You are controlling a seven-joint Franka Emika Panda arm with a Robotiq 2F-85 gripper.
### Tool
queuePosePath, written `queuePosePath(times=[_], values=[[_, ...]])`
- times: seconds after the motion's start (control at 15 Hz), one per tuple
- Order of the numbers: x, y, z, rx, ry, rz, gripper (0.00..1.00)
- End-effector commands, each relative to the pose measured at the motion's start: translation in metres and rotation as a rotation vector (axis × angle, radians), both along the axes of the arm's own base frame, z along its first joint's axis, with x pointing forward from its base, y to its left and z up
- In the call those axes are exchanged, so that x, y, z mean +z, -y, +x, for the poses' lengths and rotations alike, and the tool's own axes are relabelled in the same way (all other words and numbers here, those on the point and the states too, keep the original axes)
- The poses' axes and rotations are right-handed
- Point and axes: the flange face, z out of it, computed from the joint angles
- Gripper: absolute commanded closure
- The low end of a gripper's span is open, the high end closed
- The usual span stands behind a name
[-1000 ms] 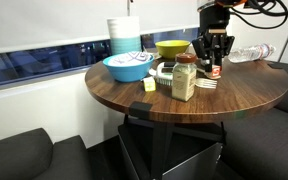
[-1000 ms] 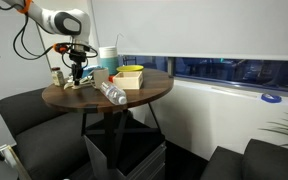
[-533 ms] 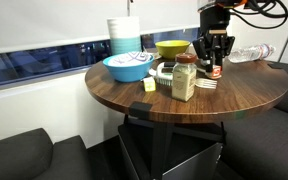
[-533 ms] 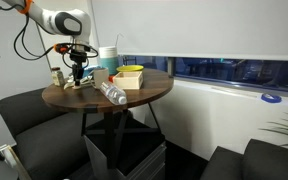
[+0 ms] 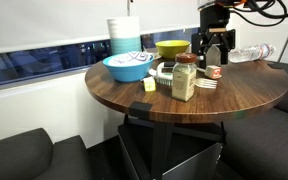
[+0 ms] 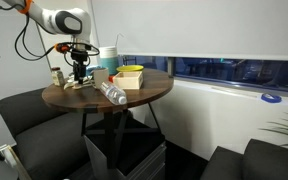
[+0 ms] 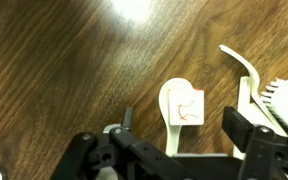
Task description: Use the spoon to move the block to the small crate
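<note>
Next, my gripper grabs the spoon by its handle [image 7: 172, 140], leaving the bowl free to carry the block [image 7: 188, 106] and tip into the small crate.
In the wrist view a white spoon [image 7: 175, 118] lies on the wooden table [image 7: 54, 70], handle running back between my fingers. A small pale block [image 7: 188, 106] with reddish marks rests in its bowl. My gripper [image 7: 183, 120] stands open astride the handle, fingers clear of it on both sides. In both exterior views the gripper [image 5: 215, 64] [image 6: 79, 76] hangs low over the table, in the first just above the small block, which shows an orange-red side there. The small light wooden crate stands on the table to the right of the gripper in the second exterior view, beside the bottle.
A spice jar [image 5: 184, 78], a blue bowl [image 5: 129, 67], a yellow bowl [image 5: 172, 47] and a small yellow cube [image 5: 148, 85] stand near the gripper. A white fork [image 7: 246, 72] lies beside the spoon. A clear bottle [image 5: 249, 53] [image 6: 112, 94] lies on its side.
The jaws have spread apart from a nearly shut stance and let go of the block. The arm has stayed where it was.
</note>
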Motion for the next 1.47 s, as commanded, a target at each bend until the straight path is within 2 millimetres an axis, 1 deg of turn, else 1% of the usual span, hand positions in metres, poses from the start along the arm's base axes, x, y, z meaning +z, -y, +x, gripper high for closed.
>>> queuePosePath(times=[0.0, 0.07, 0.27, 0.73, 0.8, 0.93, 1.0, 1.13, 1.2, 1.27, 1.33, 1.4], values=[[0.012, 0.007, 0.016, -0.016, 0.081, -0.014, 0.00], [0.012, 0.009, 0.021, -0.025, 0.101, -0.013, 0.00], [0.009, 0.014, 0.029, -0.064, 0.128, -0.018, 0.00], [-0.004, 0.015, 0.037, -0.115, 0.112, -0.041, 0.00], [-0.006, 0.015, 0.038, -0.119, 0.109, -0.041, 0.20], [-0.011, 0.015, 0.040, -0.121, 0.100, -0.043, 0.34], [-0.013, 0.014, 0.041, -0.120, 0.095, -0.044, 0.19], [-0.016, 0.013, 0.044, -0.117, 0.086, -0.044, 0.14], [-0.018, 0.013, 0.045, -0.117, 0.082, -0.045, 0.14], [-0.020, 0.013, 0.046, -0.117, 0.079, -0.045, 0.24], [-0.021, 0.013, 0.047, -0.117, 0.076, -0.045, 0.39], [-0.022, 0.013, 0.048, -0.117, 0.075, -0.045, 0.44]])
